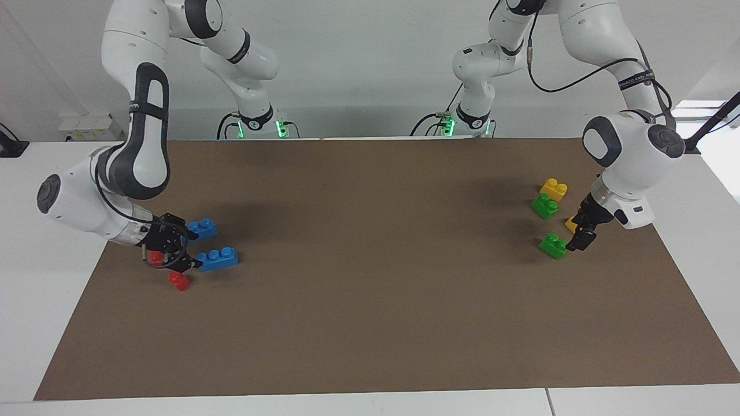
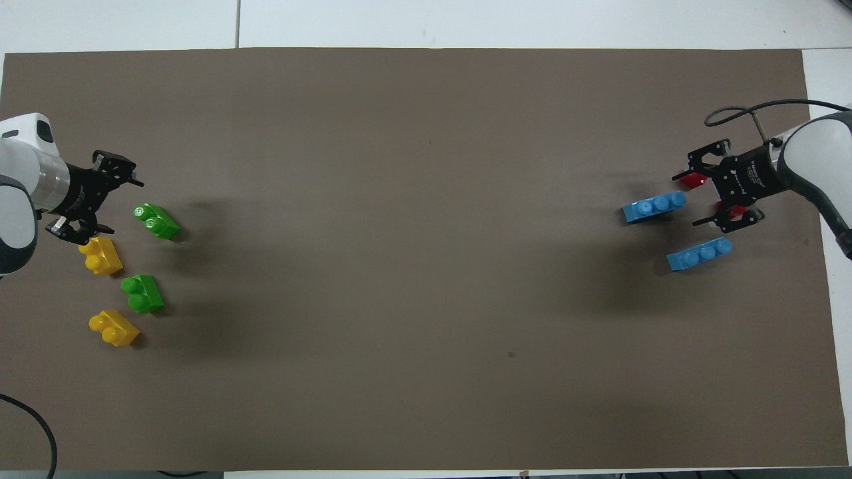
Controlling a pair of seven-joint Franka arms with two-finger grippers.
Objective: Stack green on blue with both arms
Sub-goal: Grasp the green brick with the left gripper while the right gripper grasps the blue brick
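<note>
The right gripper's fingertips are still above the blue brick (image 2: pixel 679 199), so it would miss if it closed now. It should move down about 5 cm before it closes.
Two green bricks lie at the left arm's end: the farther one (image 1: pixel 553 245) (image 2: pixel 156 221) and the nearer one (image 1: pixel 544 205) (image 2: pixel 142 293). My left gripper (image 1: pixel 583 231) (image 2: pixel 120 203) is open and raised, near the farther green brick, with nothing in it. Two blue bricks lie at the right arm's end: the farther one (image 1: pixel 217 258) (image 2: pixel 654 206) and the nearer one (image 1: pixel 202 228) (image 2: pixel 699 253). My right gripper (image 1: pixel 193 249) (image 2: pixel 689 199) is open, its fingers still above the farther blue brick.
Two yellow bricks (image 2: pixel 101 255) (image 2: pixel 114 328) lie by the green ones; one is partly hidden by the left gripper in the facing view. Two small red bricks (image 1: pixel 180 281) (image 1: pixel 156 257) lie by the right gripper. A brown mat (image 1: pixel 370 289) covers the table.
</note>
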